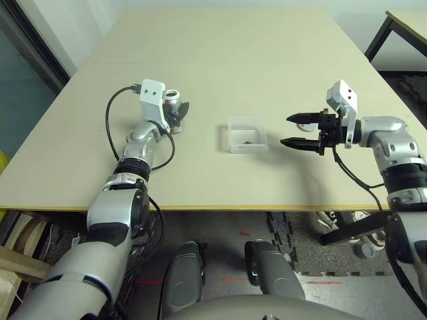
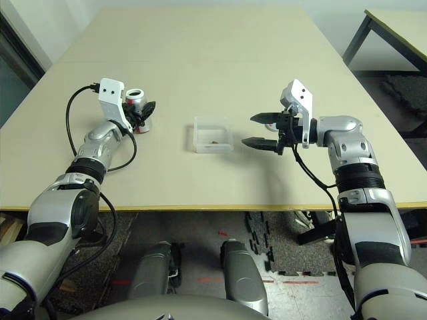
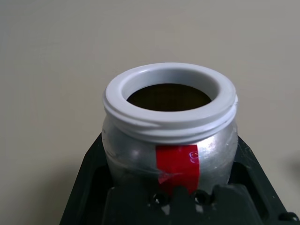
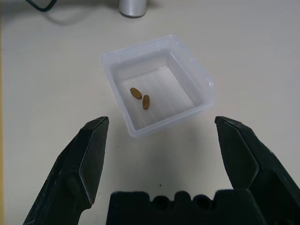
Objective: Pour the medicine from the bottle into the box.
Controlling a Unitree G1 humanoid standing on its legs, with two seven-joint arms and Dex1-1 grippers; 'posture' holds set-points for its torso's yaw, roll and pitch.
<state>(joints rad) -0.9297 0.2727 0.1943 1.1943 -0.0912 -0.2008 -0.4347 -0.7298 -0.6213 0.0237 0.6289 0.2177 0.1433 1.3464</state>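
The silver-grey bottle [image 1: 173,103] is upright, and its base is on the tabletop. It would stay standing, so my left gripper should release the bottle.
The silver-grey bottle [image 1: 173,103] with a red label stands upright at the table's left, its wide white mouth [image 3: 169,96] open and facing up. My left gripper [image 1: 182,111] is shut on the bottle's body, with black fingers [image 3: 89,164] on both sides. The clear square box [image 1: 247,135] sits at the table's middle, to the right of the bottle. Two small brownish-yellow pills of medicine [image 4: 136,93] lie inside the box [image 4: 157,84]. My right gripper [image 1: 288,131] hovers just right of the box, open and holding nothing, pointing toward it.
A black cable [image 1: 109,127] loops beside my left forearm. The table's front edge [image 1: 213,207] runs below both arms. A second table [image 1: 407,23] stands at the back right. Bare tabletop stretches behind the box.
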